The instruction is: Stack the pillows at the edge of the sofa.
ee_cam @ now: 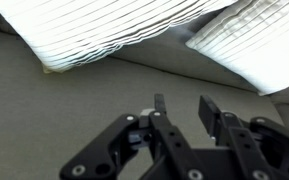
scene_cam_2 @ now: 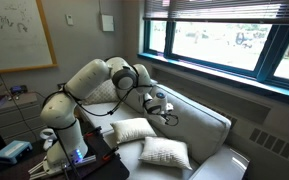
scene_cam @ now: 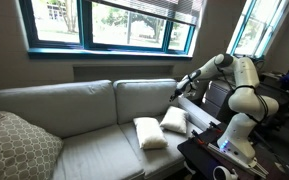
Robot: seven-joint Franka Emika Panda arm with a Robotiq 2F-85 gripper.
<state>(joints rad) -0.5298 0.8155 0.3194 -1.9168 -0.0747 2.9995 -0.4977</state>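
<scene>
I next need to grab the white pillow by the sofa's end with my gripper at its edge nearest the back cushion, to lift and stack it there.
Two small white pillows lie side by side on the right seat of the light grey sofa [scene_cam: 84, 105]: one [scene_cam: 149, 133] nearer the middle and one [scene_cam: 174, 120] by the sofa's end. Both exterior views show them, one [scene_cam_2: 134, 130] close to the robot and one [scene_cam_2: 166, 153] nearer the camera. My gripper [scene_cam: 174, 88] hangs in the air above them, in front of the back cushion [scene_cam_2: 199, 115]. In the wrist view the gripper [ee_cam: 184, 108] is open and empty. The two pillows [ee_cam: 114, 30] [ee_cam: 249, 45] fill the top of that view, apart from the fingers.
A larger grey-beige patterned cushion [scene_cam: 19, 145] leans at the far end of the sofa. The robot's base stands on a dark table [scene_cam: 209, 150] beside the sofa's arm, with cables and a small box [scene_cam_2: 9, 152]. Windows run behind the sofa.
</scene>
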